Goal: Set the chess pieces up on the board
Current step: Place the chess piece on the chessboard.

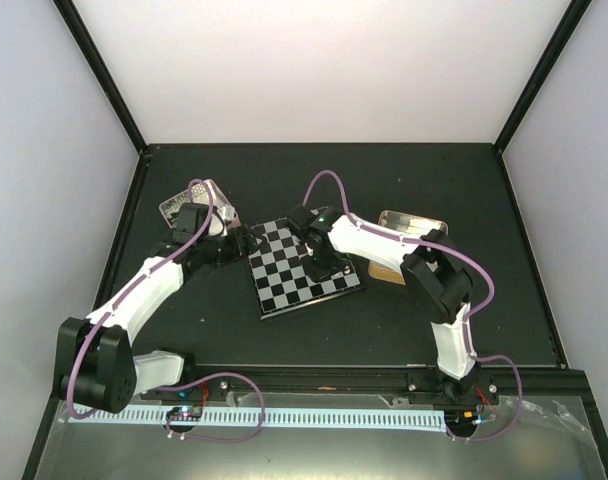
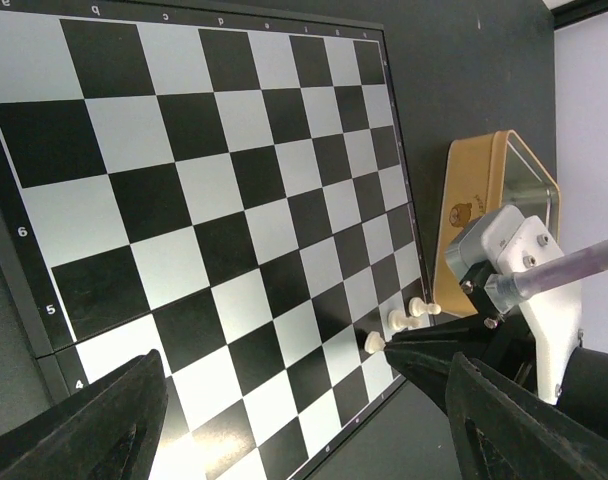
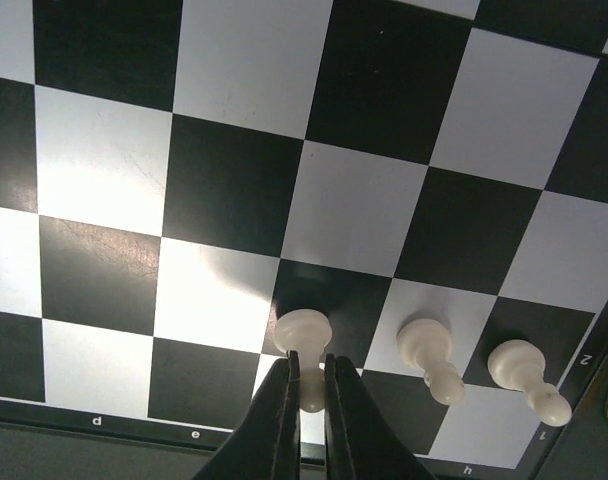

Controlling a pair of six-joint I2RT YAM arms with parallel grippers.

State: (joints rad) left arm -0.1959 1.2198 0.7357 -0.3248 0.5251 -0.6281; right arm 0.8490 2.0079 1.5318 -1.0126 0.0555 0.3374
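The cream-white pawn's base (image 3: pixel 303 328) sits inside the black square's edges, level with the standing pawns' bases, so it is now time for my right gripper to open.
The chessboard (image 1: pixel 292 270) lies in the middle of the table and fills the left wrist view (image 2: pixel 184 200) and the right wrist view (image 3: pixel 234 180). My right gripper (image 3: pixel 309 385) is shut on a cream-white pawn (image 3: pixel 302 335) whose base is at a black square near the board's right edge; it also shows from above (image 1: pixel 319 272). Two more cream pawns (image 3: pixel 429 352) (image 3: pixel 524 372) stand beside it in the same row. All three show in the left wrist view (image 2: pixel 402 320). My left gripper (image 2: pixel 304 430) is open and empty at the board's left edge (image 1: pixel 246 243). No black pieces show.
A tan box (image 2: pixel 474 220) lies just right of the board, with a silvery inside. A square tray (image 1: pixel 189 205) holding small pieces sits at the back left, behind my left arm. Black rails frame the table.
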